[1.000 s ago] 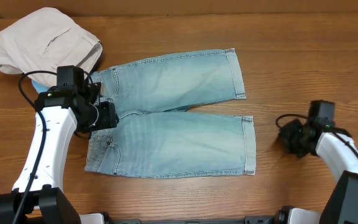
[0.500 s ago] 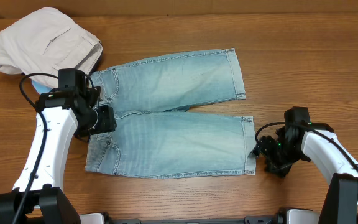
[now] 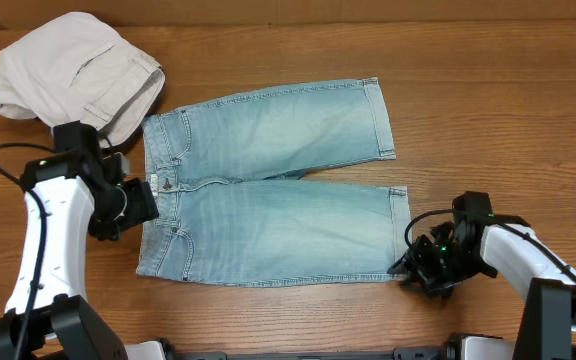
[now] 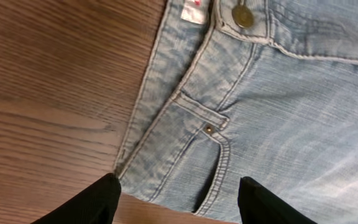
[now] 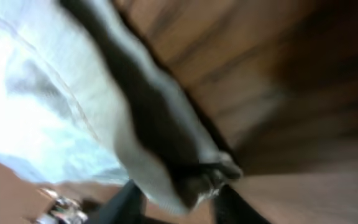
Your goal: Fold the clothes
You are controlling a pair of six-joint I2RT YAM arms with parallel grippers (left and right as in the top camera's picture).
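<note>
The left gripper grabs the jeans by the near corner of the waistband next, to fold the near leg over the far leg.
The clothes, light blue denim jeans, lie spread flat with the waistband to the left and both legs pointing right. My left gripper hovers at the waistband's near left corner. In the left wrist view it is open, the front pocket and waistband edge lying between its black fingers. My right gripper is at the near leg's hem corner. The right wrist view is blurred: the hem fills the narrow gap of that gripper.
Crumpled beige khaki trousers sit at the far left corner, just behind the left arm. The wooden table shows bare to the right of the legs, and its near edge runs close below the jeans.
The left arm has drawn back leftwards to the waistband's near left corner. The right arm swung in from the right down to the near leg's hem corner, and its fingers closed round the hem.
</note>
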